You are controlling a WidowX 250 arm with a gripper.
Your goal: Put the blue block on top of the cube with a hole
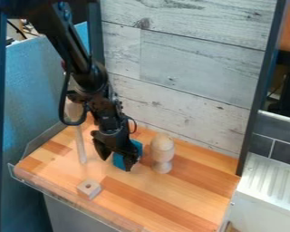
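Note:
I will grip the blue block by its body next, so that my gripper can stack it on the cube with a hole.
The black gripper hangs low over the left-middle of the wooden surface, its two fingers spread apart. Behind them stands the blue block, partly covered by the right finger; its upper right part shows beside the gripper. Whether either finger touches the block cannot be told. Nearer the front edge, to the lower left of the gripper, the light wooden cube with a hole rests with its round hole facing up.
A rounded wooden figure stands upright just right of the blue block. A pale wooden stick-like object stands left of the gripper. A clear rim runs along the front edge, and a whitewashed plank wall rises behind.

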